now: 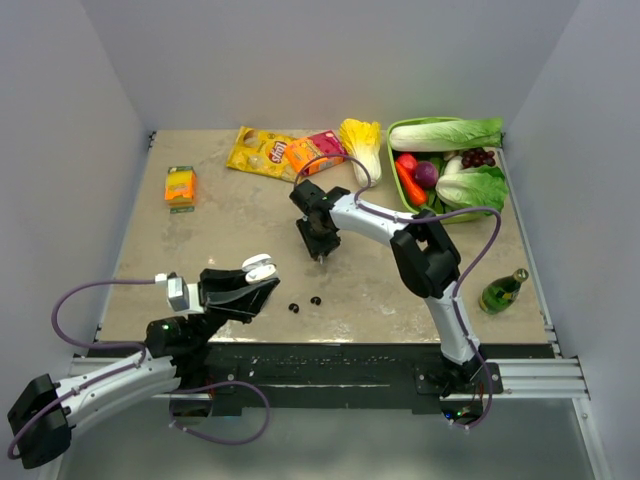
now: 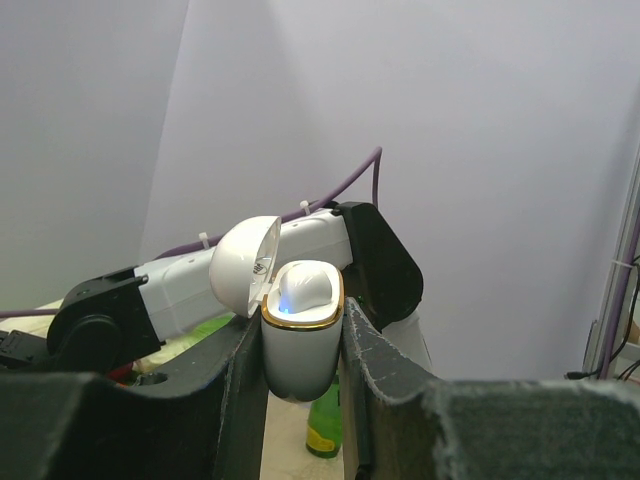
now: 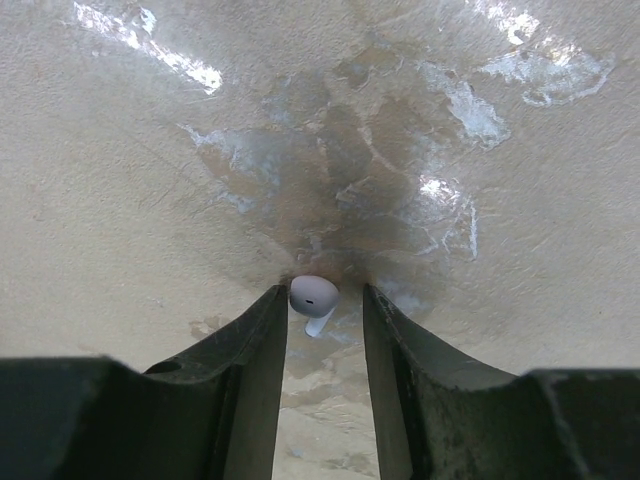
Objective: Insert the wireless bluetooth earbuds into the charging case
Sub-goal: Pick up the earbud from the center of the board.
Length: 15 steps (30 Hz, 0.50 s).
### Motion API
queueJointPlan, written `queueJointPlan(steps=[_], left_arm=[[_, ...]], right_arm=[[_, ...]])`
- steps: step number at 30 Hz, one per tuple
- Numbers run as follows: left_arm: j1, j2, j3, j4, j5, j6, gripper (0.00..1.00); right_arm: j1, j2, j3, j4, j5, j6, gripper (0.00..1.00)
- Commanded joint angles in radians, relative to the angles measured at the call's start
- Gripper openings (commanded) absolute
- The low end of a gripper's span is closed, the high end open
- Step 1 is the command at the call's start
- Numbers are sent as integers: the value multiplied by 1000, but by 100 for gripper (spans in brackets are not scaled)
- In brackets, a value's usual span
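Note:
The earbud would stay on the table if I lifted my right gripper now, because its fingers are open around the white earbud (image 1: 321, 259).
My left gripper (image 1: 258, 274) (image 2: 302, 318) is shut on the white charging case (image 2: 298, 345) (image 1: 261, 268), held upright above the table's near left. Its gold rim shows, its lid (image 2: 243, 265) is flipped open, and one white earbud (image 2: 303, 286) sits inside. My right gripper (image 1: 320, 253) (image 3: 324, 292) points down at mid-table, open, its jaws either side of a second white earbud (image 3: 313, 296) lying on the table. That bud touches the left finger, with a gap to the right one. Two black earbuds (image 1: 294, 307) (image 1: 316, 300) lie near the front edge.
A green bottle (image 1: 503, 290) stands at the right front. At the back are a green basket (image 1: 398, 132) of vegetables, a yellow cabbage (image 1: 362, 143), yellow and orange snack bags (image 1: 262, 152), and an orange box (image 1: 180, 187) at the left.

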Motion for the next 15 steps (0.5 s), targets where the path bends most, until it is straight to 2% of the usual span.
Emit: queueJointPlan(steps=[1,12,15], left_arm=[[-5,13,-202,105,0,-10,0],[-5,19,-204,110,-4,-11,0],[-5,24,-205,111,-4,-11,0]], right_arm=[[3,6,-37,19,-29,3,38],[3,12,-45,21,-38,-5,31],[3,9,-51,22,-39,-6,25]])
